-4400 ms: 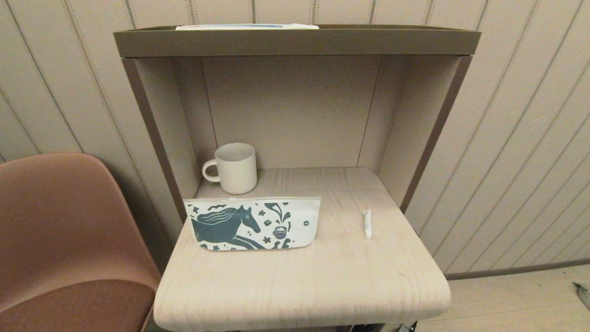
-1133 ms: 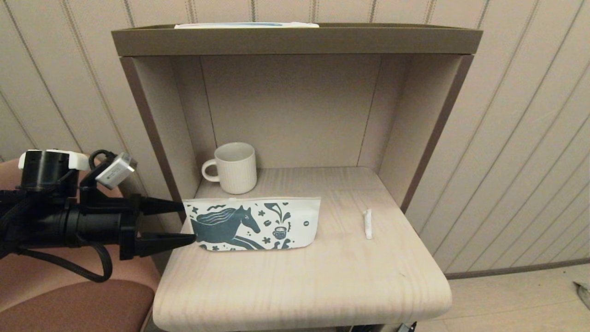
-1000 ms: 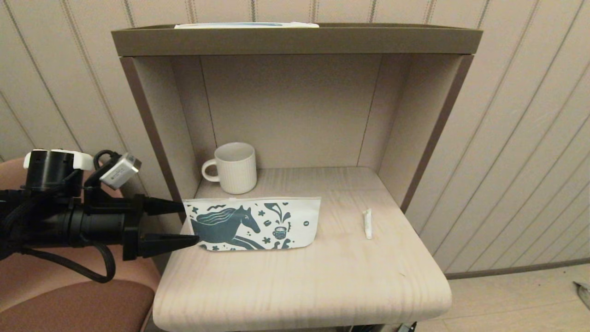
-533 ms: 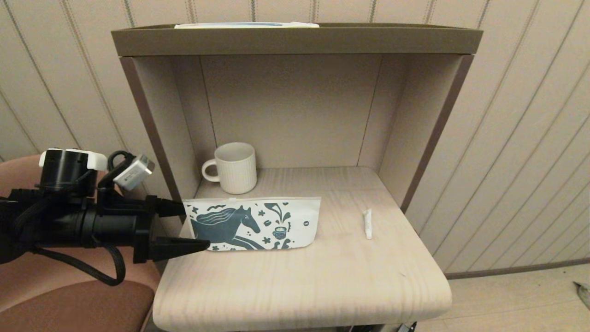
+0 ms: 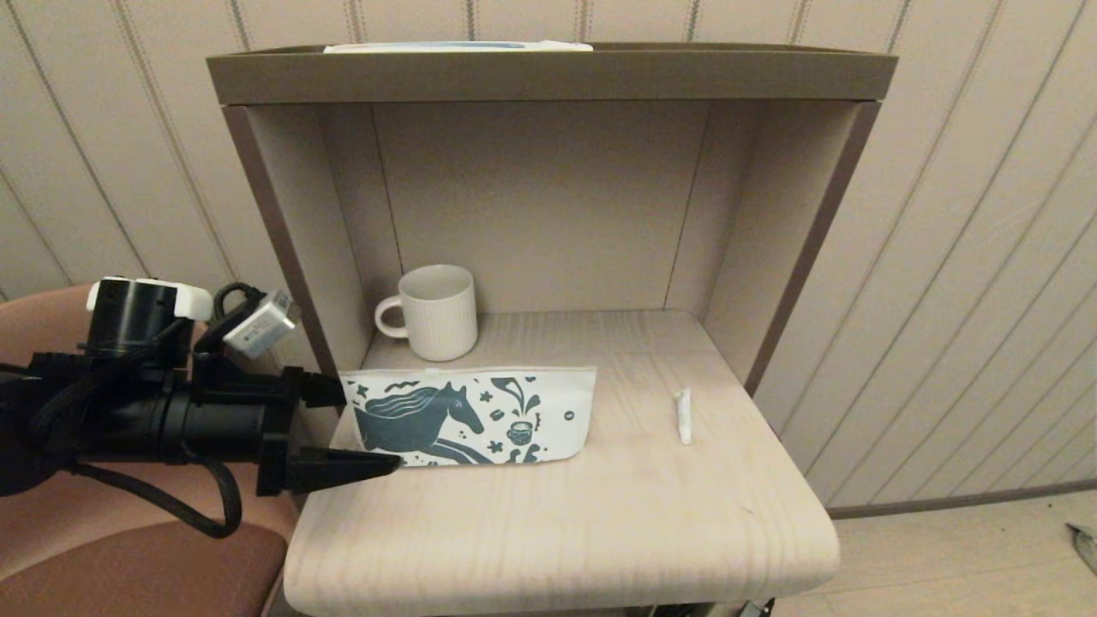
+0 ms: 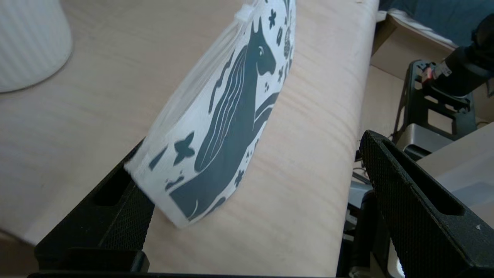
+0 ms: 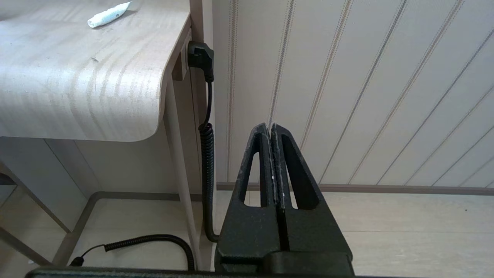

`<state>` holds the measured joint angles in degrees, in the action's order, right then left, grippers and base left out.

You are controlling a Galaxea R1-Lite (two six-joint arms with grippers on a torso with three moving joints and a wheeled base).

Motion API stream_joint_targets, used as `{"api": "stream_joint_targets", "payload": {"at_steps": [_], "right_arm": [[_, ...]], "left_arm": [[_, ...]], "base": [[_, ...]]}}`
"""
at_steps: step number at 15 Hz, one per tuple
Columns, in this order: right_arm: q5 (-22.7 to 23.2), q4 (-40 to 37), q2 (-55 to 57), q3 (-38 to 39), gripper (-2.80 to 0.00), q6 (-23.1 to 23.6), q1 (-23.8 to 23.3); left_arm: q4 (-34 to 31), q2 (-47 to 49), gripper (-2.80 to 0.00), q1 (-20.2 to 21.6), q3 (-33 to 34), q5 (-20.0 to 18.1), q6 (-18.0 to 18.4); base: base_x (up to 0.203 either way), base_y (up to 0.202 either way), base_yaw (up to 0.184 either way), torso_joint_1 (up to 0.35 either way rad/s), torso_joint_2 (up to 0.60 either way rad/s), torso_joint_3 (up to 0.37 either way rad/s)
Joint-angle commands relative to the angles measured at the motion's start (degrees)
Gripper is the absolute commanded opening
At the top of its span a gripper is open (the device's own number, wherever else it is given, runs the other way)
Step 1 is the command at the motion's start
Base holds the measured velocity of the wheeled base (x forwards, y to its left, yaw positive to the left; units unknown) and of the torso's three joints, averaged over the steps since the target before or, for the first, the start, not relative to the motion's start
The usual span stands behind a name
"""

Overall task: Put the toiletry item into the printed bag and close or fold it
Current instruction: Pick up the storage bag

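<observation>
My left gripper grabs the bag by its zip edge above the horse's rump (image 5: 362, 375) next, to put the white tube (image 5: 682, 416) inside the printed bag.
The printed bag (image 5: 480, 416), white with a teal horse, stands on the wooden table (image 5: 557, 531) in front of the mug, zip edge up. My left gripper (image 5: 368, 426) is open at the bag's left end: one finger passes behind the bag (image 6: 231, 108), the other finger (image 6: 405, 185) is on the near side, well apart from it. The left gripper (image 6: 251, 154) holds nothing. The small white tube (image 5: 682, 416) lies on the table to the bag's right, also seen in the right wrist view. My right gripper (image 7: 271, 127) is shut and empty, low beside the table's right corner.
A ribbed white mug (image 5: 439, 312) stands behind the bag's left half. The cabinet's left wall (image 5: 283, 248) is close to my left arm. A brown chair (image 5: 103, 557) sits under that arm. A coiled black cable (image 7: 206, 146) hangs beside the table leg.
My left arm came into view from the left and slid right; its open fingers now straddle the bag's left end. Bag, tube and mug have not moved.
</observation>
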<state>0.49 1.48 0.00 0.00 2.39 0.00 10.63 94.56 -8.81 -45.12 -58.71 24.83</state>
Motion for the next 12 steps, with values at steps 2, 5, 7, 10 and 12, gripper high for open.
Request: {"api": "stream_joint_targets", "payload": {"at_steps": [2, 5, 7, 10, 12], "right_arm": [[0.04, 0.02, 0.0, 0.0, -2.8, 0.07, 0.0], [0.04, 0.02, 0.0, 0.0, -2.8, 0.07, 0.0], [0.04, 0.02, 0.0, 0.0, -2.8, 0.07, 0.0], [0.04, 0.02, 0.0, 0.0, -2.8, 0.07, 0.0], [0.04, 0.02, 0.0, 0.0, -2.8, 0.07, 0.0]], "left_arm": [[0.09, 0.18, 0.0, -0.79, -0.15, -0.35, -0.13], [0.09, 0.62, 0.0, -0.86, -0.15, -0.35, -0.06], [0.18, 1.18, 0.0, -0.95, -0.15, -0.35, -0.05], [0.18, 1.59, 0.0, -1.01, -0.32, -0.44, -0.05], [0.17, 1.59, 0.0, -1.53, -0.74, -0.49, -0.14]], "base": [[0.0, 0.0, 0.0, 0.0, 0.0, 0.0], [0.0, 0.0, 0.0, 0.0, 0.0, 0.0], [0.0, 0.0, 0.0, 0.0, 0.0, 0.0], [0.0, 0.0, 0.0, 0.0, 0.0, 0.0], [0.0, 0.0, 0.0, 0.0, 0.0, 0.0]]}}
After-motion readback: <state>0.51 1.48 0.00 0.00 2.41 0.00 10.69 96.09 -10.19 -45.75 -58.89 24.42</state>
